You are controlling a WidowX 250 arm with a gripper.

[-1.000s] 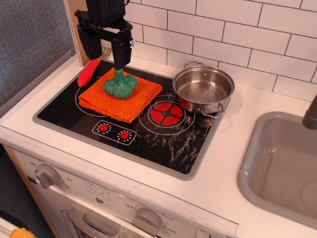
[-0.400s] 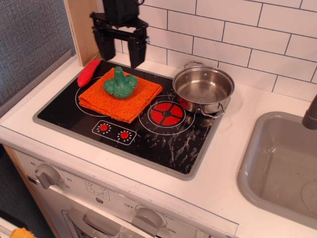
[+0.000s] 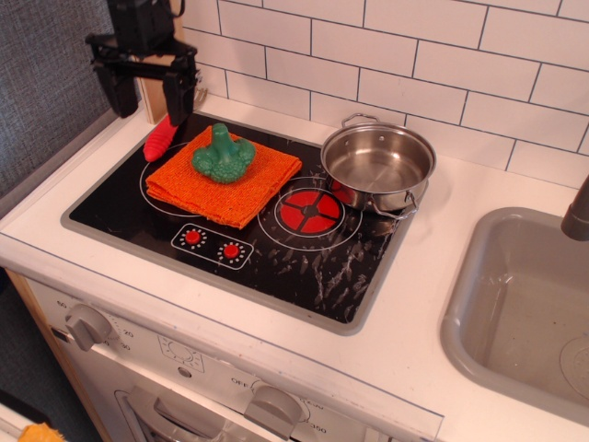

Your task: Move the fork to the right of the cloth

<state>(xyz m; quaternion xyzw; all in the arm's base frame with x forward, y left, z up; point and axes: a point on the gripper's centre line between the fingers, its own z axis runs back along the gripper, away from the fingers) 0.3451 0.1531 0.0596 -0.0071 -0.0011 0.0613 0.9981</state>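
Observation:
The fork should go over beside the orange cloth, so my gripper should next grab it by its ribbed red handle (image 3: 162, 140).
The fork's ribbed red handle (image 3: 162, 140) lies at the back left corner of the black stove top, just left of the orange cloth (image 3: 224, 177). Its tines show just to the right of my gripper's right finger. The folded cloth covers the left rear burner ring, with a green broccoli toy (image 3: 222, 156) on it. My black gripper (image 3: 148, 96) hangs open above the fork's far end, one finger on each side, holding nothing.
A steel pot (image 3: 378, 165) stands on the back right burner, right of the cloth. A red burner (image 3: 310, 212) lies between cloth and pot. A grey sink (image 3: 520, 308) is at the far right. A wooden post stands behind the gripper.
My gripper has moved left, from behind the broccoli over the cloth to above the fork. It stays open. Fork, cloth and broccoli have not moved.

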